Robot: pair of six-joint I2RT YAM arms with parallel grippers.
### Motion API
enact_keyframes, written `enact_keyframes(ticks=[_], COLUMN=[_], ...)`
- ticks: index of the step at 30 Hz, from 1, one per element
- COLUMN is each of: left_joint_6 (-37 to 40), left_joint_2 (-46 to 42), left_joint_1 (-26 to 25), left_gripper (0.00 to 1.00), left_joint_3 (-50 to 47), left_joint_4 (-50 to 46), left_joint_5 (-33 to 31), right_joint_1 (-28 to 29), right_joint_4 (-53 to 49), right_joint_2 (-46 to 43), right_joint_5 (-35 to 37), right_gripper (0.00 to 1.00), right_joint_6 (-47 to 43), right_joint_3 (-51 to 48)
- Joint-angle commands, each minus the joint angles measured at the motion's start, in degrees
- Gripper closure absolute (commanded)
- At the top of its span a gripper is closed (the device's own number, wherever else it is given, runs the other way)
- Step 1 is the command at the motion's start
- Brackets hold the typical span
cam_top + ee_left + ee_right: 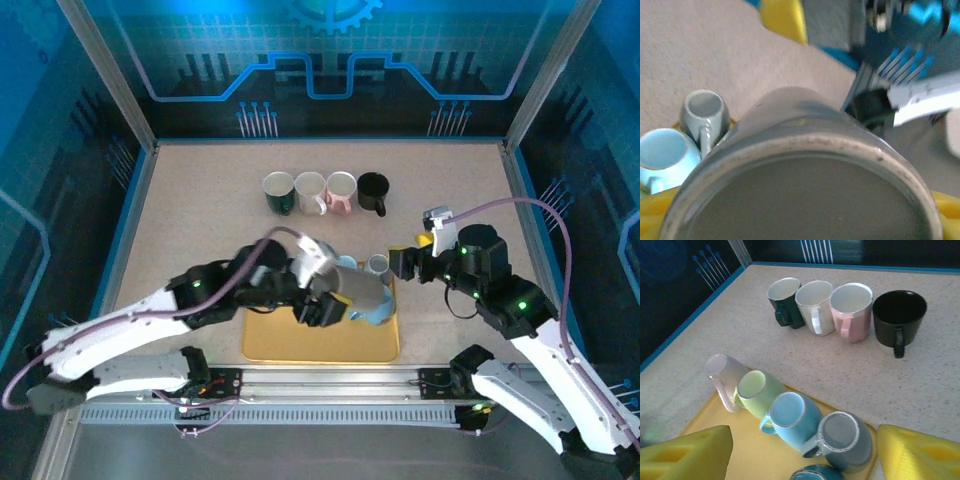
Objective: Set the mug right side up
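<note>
My right gripper grabs the large grey mug by the end opposite its flat bottom next, so that bottom stays free to set the mug upright.
A large grey mug hangs tilted above the right part of the yellow tray, and my left gripper is shut on it. In the left wrist view this grey mug's flat underside faces the camera between the yellow fingers. My right gripper hovers just right of the tray's far corner. Its yellow fingers stand wide open with nothing between them. Below them, several mugs rest bottom up on the tray: pale pink, green, light blue, small grey.
Four upright mugs stand in a row at the back: dark green, white, pink, black. A teal mug stands at the tray's right edge, just in front of the small grey mug. Blue walls and metal posts enclose the table.
</note>
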Motion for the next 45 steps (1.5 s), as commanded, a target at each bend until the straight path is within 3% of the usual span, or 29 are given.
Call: enact_keyframes(ticks=[1,5,10,16,22,28,33,35,40,45], left_joint_6=[-16.7,-25.1,-29.5,-33.1,-33.5,-33.3,-34.0,-34.4,-35.7,-35.6], left_joint_2=[-6.1,-9.8,-10.7,-11.0,-10.1,-9.4,-7.9,-7.6,-6.8,-8.2], left_joint_1=[6.9,11.3,12.7,14.5,14.9,14.9,14.9,14.8,14.9,14.9], left_gripper=[0.51,0.51,0.52,0.54,0.54,0.53,0.52,0.52,0.51,0.37], left_joint_3=[-10.5,-18.7,-23.8,-27.1,-25.9,-26.1,-26.6,-26.8,-26.3,-27.5], left_joint_4=[31.0,47.6,58.9,70.1,71.6,71.7,72.8,73.0,71.9,68.3], left_joint_5=[5.3,5.9,3.6,0.4,2.0,2.9,3.6,3.7,5.9,7.6], right_joint_1=[0.1,0.1,0.2,0.1,0.1,2.5,5.8,6.6,6.9,6.8], right_joint_4=[4.5,10.3,23.1,38.4,54.3,71.7,73.9,73.9,78.4,76.1], right_joint_2=[1.0,2.0,3.0,2.6,4.4,9.1,11.8,13.3,14.5,13.1], right_joint_5=[-5.0,-11.3,-24.0,-29.8,-31.4,-38.1,-38.4,-38.8,-36.8,-35.1], right_gripper=[0.25,0.25,0.26,0.26,0.23,0.24,0.26,0.32,0.59,0.93], right_joint_6=[3.5,5.8,10.0,17.0,25.8,32.1,31.2,31.2,34.6,35.2], right_joint_3=[1.0,-1.0,-6.6,-14.2,-20.1,-21.8,-19.6,-18.9,-19.9,-19.6])
